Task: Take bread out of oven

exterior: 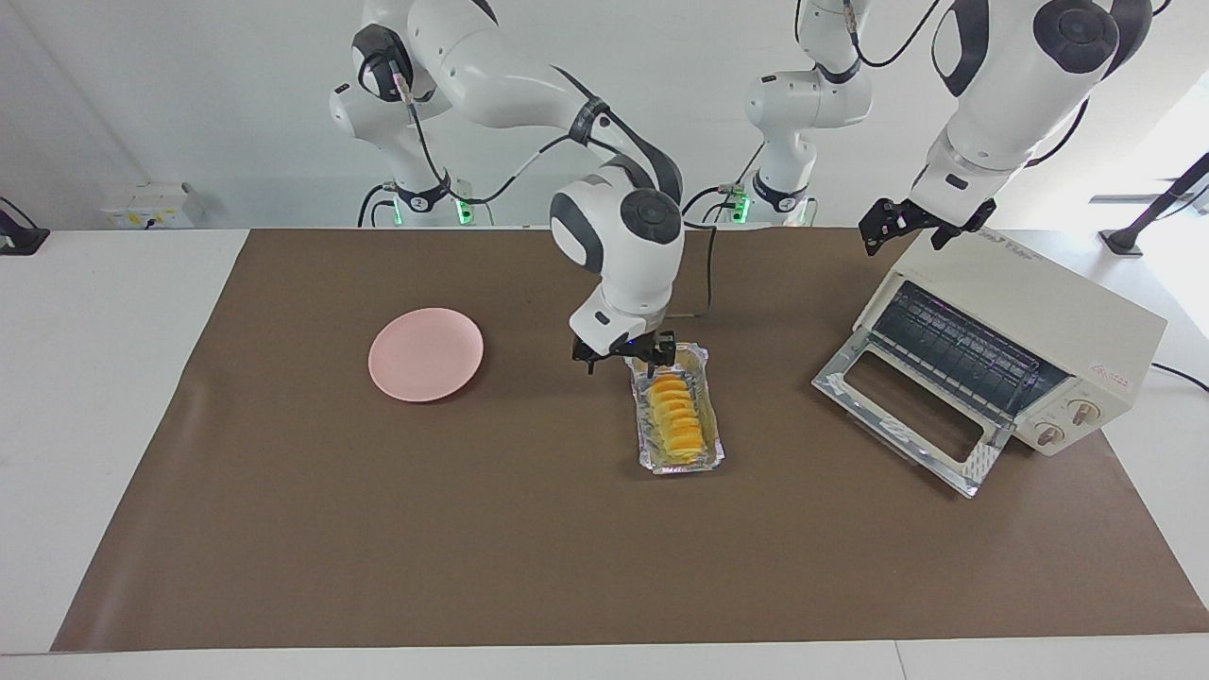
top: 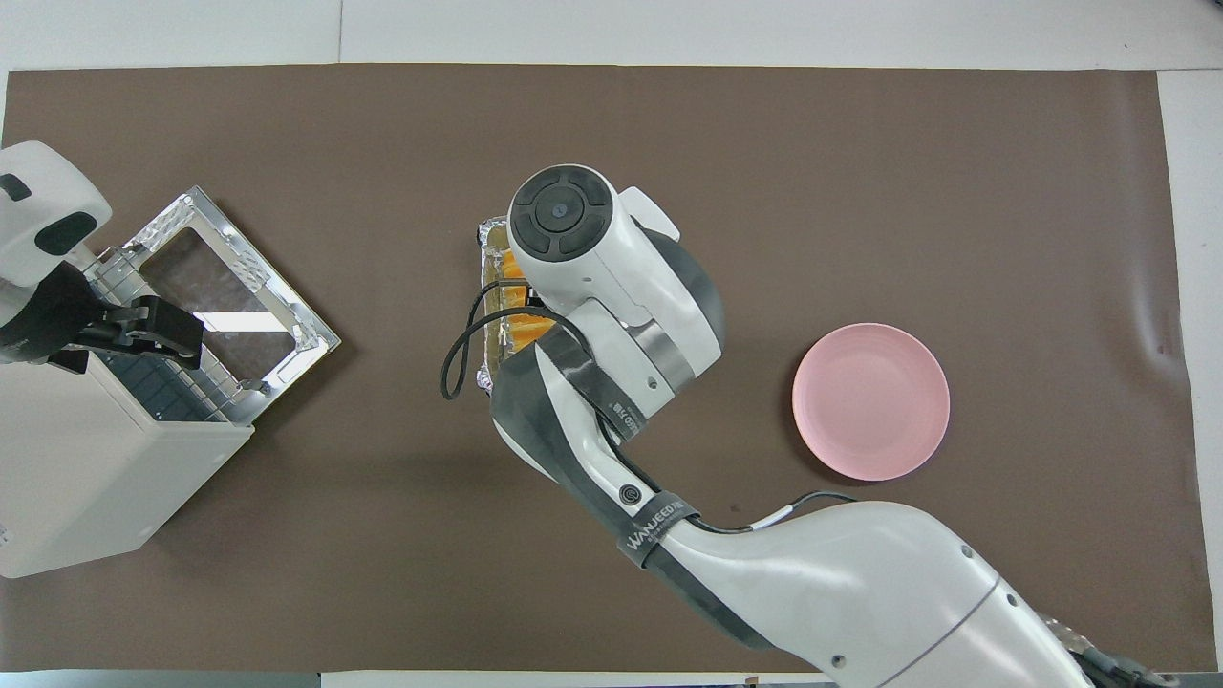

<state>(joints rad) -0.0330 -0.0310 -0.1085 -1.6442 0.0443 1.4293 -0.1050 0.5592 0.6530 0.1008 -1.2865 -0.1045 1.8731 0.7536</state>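
Observation:
I should next use my right gripper to grab the foil tray, so that I can bring the bread point(top: 525, 328) over to the pink plate point(top: 871, 401).
The bread point(exterior: 676, 422), a ridged golden-yellow loaf, lies in a crinkled foil tray point(exterior: 710, 453) on the brown mat, outside the oven point(exterior: 1058, 316). The oven's glass door point(exterior: 902, 416) hangs open toward the tray. My right gripper point(exterior: 625, 359) is open, low over the end of the tray that is nearer to the robots, nothing between its fingers. In the overhead view that arm's wrist covers most of the bread point(top: 524, 331) and hides the gripper. My left gripper point(exterior: 909, 229) hangs open and empty above the oven's top edge, over the rack point(top: 158, 330).
A round pink plate point(exterior: 426, 354) lies bare on the mat toward the right arm's end of the table, also visible from overhead point(top: 870, 400). The oven point(top: 96, 468) stands at the left arm's end, its open door point(top: 229, 306) jutting onto the mat.

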